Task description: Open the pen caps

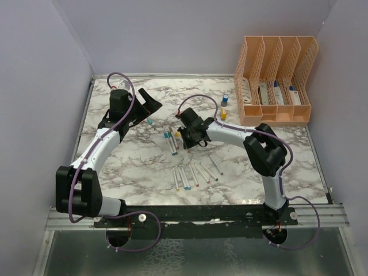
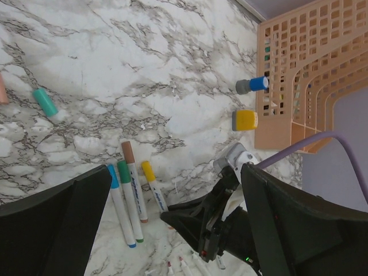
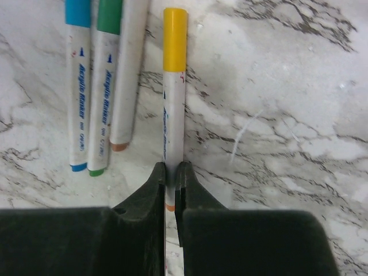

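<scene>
I will grab the yellow cap point(image 1: 177, 134) point(image 2: 148, 171) with my left gripper next and pull it open. The white body of the pen is left to my right gripper.
My right gripper point(image 3: 173, 172) is shut on the white barrel of a yellow-capped pen point(image 3: 174, 115) that lies on the marble table; its yellow cap point(image 3: 175, 37) points away from the jaws. Three capped pens lie just left of it: blue point(image 3: 77, 86), green point(image 3: 103, 86) and one with an orange end point(image 3: 129, 75). In the top view my right gripper point(image 1: 183, 137) sits at this pen group point(image 1: 171, 141). My left gripper point(image 1: 150, 106) is open and empty, hovering up and left of it. In the left wrist view the left gripper point(image 2: 175, 190) looks down on the same pens point(image 2: 129, 190). A loose teal cap point(image 2: 45, 102) lies apart.
Several uncapped pens point(image 1: 195, 172) lie in a row nearer the arm bases. A blue bottle point(image 1: 225, 99) and a yellow one point(image 1: 223, 114) stand by the peach file divider point(image 1: 276, 77) at the back right. Grey walls close in the table.
</scene>
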Controlling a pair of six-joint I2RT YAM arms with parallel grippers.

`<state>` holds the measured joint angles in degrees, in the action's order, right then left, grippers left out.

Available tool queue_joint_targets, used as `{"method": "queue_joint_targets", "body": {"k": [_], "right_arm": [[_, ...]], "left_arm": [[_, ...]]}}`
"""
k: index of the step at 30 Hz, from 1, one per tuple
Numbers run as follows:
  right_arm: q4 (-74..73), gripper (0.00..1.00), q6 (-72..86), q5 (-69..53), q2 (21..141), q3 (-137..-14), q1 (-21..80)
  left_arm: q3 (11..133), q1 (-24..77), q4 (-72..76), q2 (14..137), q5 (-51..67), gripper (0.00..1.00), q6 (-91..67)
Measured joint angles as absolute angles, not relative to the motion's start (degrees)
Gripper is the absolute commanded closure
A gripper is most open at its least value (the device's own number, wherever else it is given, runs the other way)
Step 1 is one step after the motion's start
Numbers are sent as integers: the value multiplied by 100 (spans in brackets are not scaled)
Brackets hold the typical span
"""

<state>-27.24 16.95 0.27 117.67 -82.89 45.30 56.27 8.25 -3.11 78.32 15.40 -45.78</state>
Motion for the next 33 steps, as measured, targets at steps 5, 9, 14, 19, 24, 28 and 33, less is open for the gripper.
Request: {"method": "queue_joint_targets", "body": {"k": [5,9,14,19,24,28,33], "right_arm": [[-2569,99,1774,78,11327,-7682,4348],[-2567,99,1761,185,10853,-7303,4239],[-2480,99,1673,211,10300,-7269,4233],[-2368,99,1647,185,10029,-7266,4233],[-2276,99,1645,34,9813,-7266,4233],[-2215,99,1640,-99,9692,-7266,4233],[-2123,99,1619,-279,9618,-7227,4233]], "left_arm": [[5627,980,-296,8014,1590,2,-4641],[5658,1396,-189,8322,1584,3,-4729],[5843,1966,-49,8873,1588,7,-4853],[6040,2292,121,9236,1608,12,-4984],[6075,2429,322,9404,1610,20,-5085],[6075,2477,432,9494,1610,30,-5159],[6075,2488,600,9500,1625,43,-5245]]}}
